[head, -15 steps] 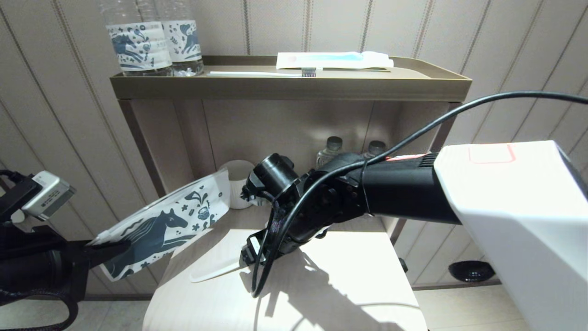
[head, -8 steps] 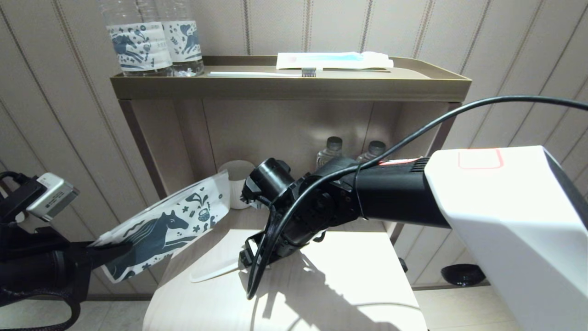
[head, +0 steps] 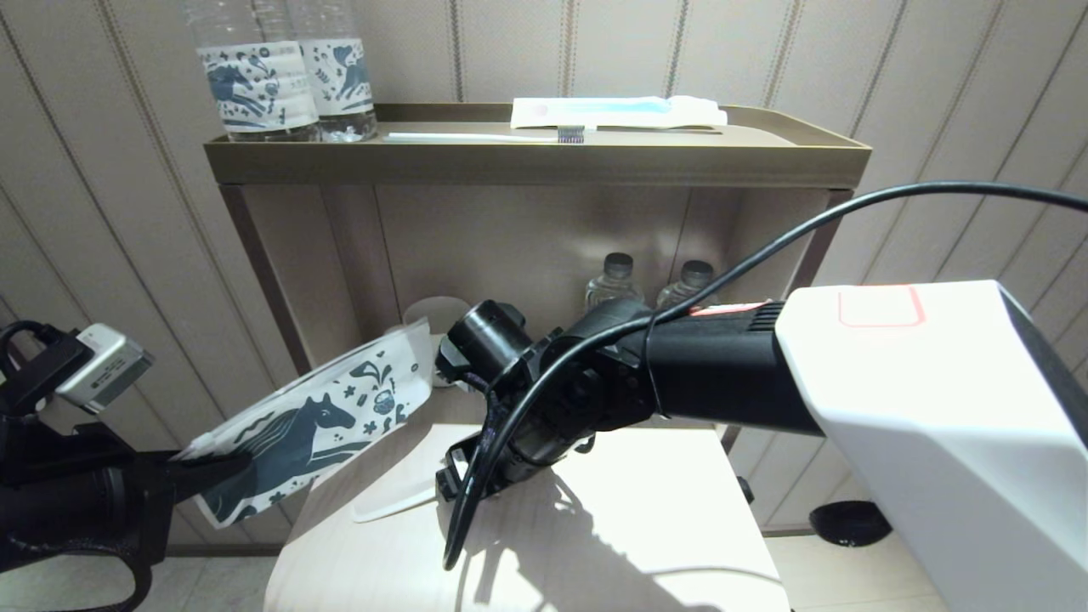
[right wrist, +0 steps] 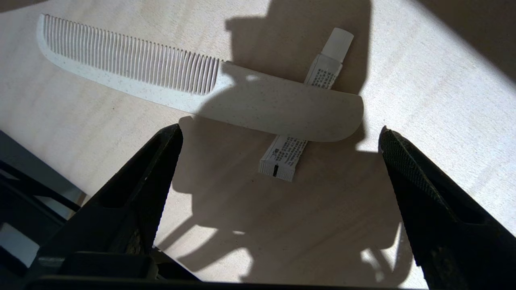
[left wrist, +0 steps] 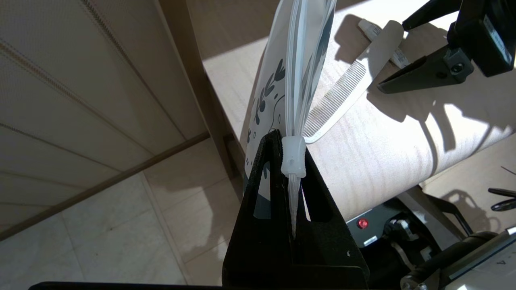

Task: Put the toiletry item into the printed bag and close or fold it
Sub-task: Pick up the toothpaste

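Observation:
My right gripper needs to go lower before it closes on the white tube [right wrist: 282, 157]. Its fingers are above the tube, so they would miss the tube if they closed now.
The white comb [head: 391, 507] lies flat on the pale wooden table [head: 646, 527], its handle [right wrist: 282, 112] resting across a small white tube [right wrist: 282, 157]. My right gripper [head: 455, 480] hangs just above the handle end, open wide [right wrist: 280, 133], with nothing between its fingers. The printed bag [head: 314, 425], white with a dark blue horse, is held in the air off the table's left edge. My left gripper [head: 208, 467] is shut on its zip end [left wrist: 292, 151]. In the left wrist view the comb [left wrist: 334, 102] shows just behind the bag [left wrist: 298, 60].
A shelf tray [head: 535, 161] above holds two horse-label bottles [head: 255, 85], a toothbrush [head: 476, 136] and a white-and-blue packet [head: 616, 110]. A white cup [head: 438, 319] and two small bottles [head: 616, 276] stand behind the right arm. A black cable [head: 476, 501] dangles by the gripper.
My right arm has shifted slightly left and down over the comb's handle. The left gripper has moved the bag a little down. The comb has not moved.

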Robot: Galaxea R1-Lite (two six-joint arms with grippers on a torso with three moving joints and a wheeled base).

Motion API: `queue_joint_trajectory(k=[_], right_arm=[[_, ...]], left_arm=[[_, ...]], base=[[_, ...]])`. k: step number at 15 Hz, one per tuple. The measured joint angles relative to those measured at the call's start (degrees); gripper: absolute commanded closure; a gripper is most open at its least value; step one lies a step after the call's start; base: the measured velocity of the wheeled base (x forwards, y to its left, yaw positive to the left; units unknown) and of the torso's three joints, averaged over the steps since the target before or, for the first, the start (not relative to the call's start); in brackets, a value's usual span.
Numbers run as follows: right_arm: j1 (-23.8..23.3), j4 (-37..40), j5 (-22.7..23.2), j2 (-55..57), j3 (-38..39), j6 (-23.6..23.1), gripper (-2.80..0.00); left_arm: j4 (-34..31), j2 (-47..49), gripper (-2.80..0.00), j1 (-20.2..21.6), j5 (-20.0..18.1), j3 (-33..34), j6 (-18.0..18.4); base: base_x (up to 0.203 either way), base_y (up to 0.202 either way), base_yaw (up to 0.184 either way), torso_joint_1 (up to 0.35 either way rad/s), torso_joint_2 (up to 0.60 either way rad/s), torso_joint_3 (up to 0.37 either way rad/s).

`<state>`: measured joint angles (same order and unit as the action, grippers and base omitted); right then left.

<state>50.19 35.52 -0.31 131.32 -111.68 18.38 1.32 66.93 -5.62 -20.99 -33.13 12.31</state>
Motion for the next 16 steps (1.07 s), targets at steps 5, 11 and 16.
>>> queue_joint_trajectory(k=[5, 11, 16], right_arm=[[0.79, 0.0, -4.19, 1.25, 0.86, -0.5, -2.8], [1.13, -0.33, -9.21, 0.13, 5.17, -1.35, -2.8], [1.38, -0.16, -10.25, 0.57, 4.29, -1.88, -2.8]], left_arm=[[-0.02, -0.22, 0.0, 0.09, -1.06, 0.0, -0.07], [-0.03, -0.28, 0.0, 0.09, -1.22, 0.09, -0.09], [-0.02, 0.0, 0.0, 0.06, -1.87, 0.17, -0.07]], base=[[0.0, 0.0, 0.0, 0.0, 0.0, 0.0], [0.0, 0.0, 0.0, 0.0, 0.0, 0.0], [0.0, 0.0, 0.0, 0.0, 0.0, 0.0]])
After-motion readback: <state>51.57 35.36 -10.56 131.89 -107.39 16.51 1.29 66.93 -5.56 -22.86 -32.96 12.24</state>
